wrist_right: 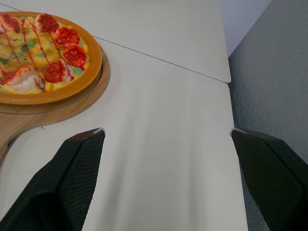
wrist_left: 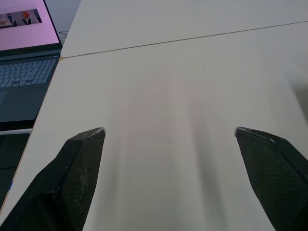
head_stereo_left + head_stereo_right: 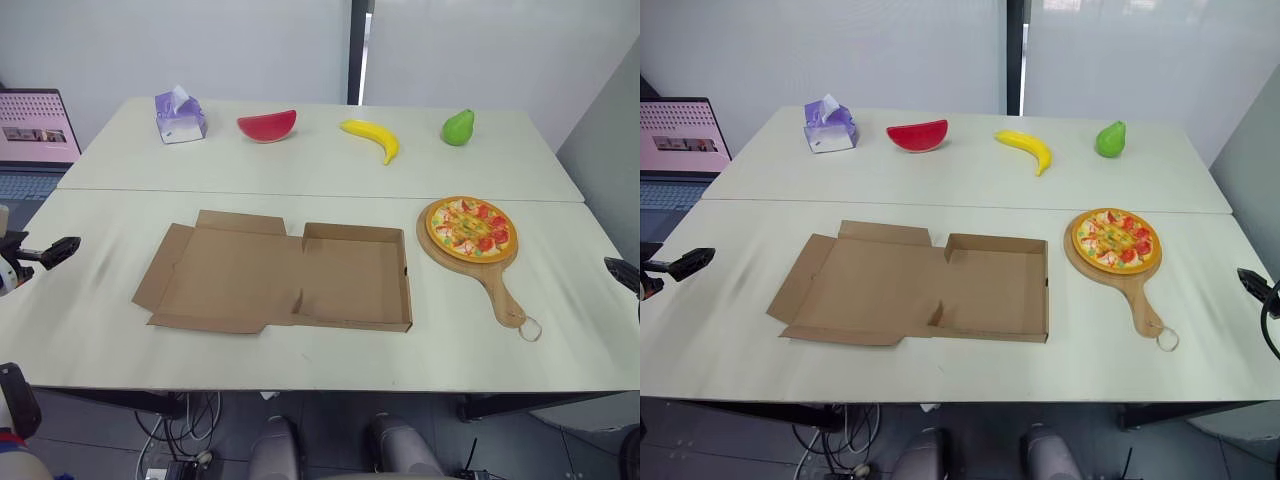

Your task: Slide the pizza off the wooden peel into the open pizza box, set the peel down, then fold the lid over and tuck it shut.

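I next need to slide the pizza into the open pizza box [image 3: 345, 277], so my right gripper needs to grab the wooden peel by its handle [image 3: 502, 296].
A toy pizza [image 3: 470, 227] with red and green toppings lies on the round head of a wooden peel [image 3: 492, 283], whose handle points toward the table's near edge at the right. The open cardboard pizza box [image 3: 345, 277] lies flat at the table's middle, its lid [image 3: 225, 270] spread out to the left. My left gripper [image 2: 169, 131] is open over bare table near the left edge, well left of the box. Near the right edge, my right gripper [image 1: 166, 130] is open, empty, with the pizza [image 1: 38, 53] just beyond one finger.
Along the far table stand a purple tissue box [image 3: 180, 116], a red watermelon slice [image 3: 267, 126], a yellow banana [image 3: 374, 137] and a green pear [image 3: 458, 127]. A laptop [image 3: 35, 135] sits off the table's left side. A seam [image 3: 300, 193] joins the two tables.
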